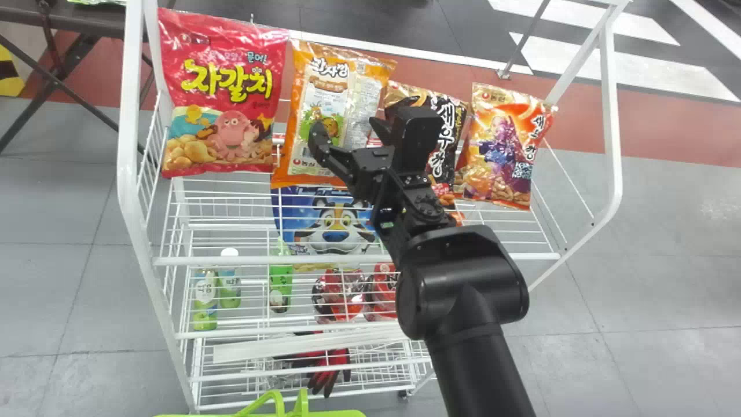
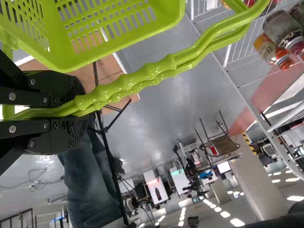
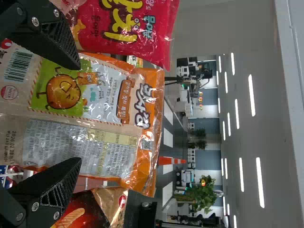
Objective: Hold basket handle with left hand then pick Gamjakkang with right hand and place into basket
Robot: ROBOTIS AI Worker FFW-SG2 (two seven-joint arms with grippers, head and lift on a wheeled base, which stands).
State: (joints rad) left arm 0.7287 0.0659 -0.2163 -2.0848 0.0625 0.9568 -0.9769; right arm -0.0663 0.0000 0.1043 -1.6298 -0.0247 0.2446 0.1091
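Observation:
The right gripper picks up the Gamjakkang bag by its back seam (image 1: 348, 97) (image 3: 71, 119) next, since snack bags crowd both its side edges.
In the head view my right gripper (image 1: 345, 128) stands open in front of the orange Gamjakkang bag (image 1: 329, 107), which leans upright on the rack's top shelf. The right wrist view has the Gamjakkang bag (image 3: 90, 104) crossing the space between the spread fingers of my right gripper (image 3: 78, 114); whether they touch it, I cannot tell. My left gripper (image 2: 61, 112) is shut on the green basket handle (image 2: 137, 78) in the left wrist view, with the basket (image 2: 109, 28) beside it. At the head view's bottom edge appears the green basket (image 1: 324, 413).
A red snack bag (image 1: 223, 92) stands left of the Gamjakkang; a black bag (image 1: 457, 121) and an orange-red bag (image 1: 503, 147) stand to its right. The white wire rack (image 1: 359, 259) holds bottles (image 1: 205, 301) and other packs lower down. Its side posts rise at both ends.

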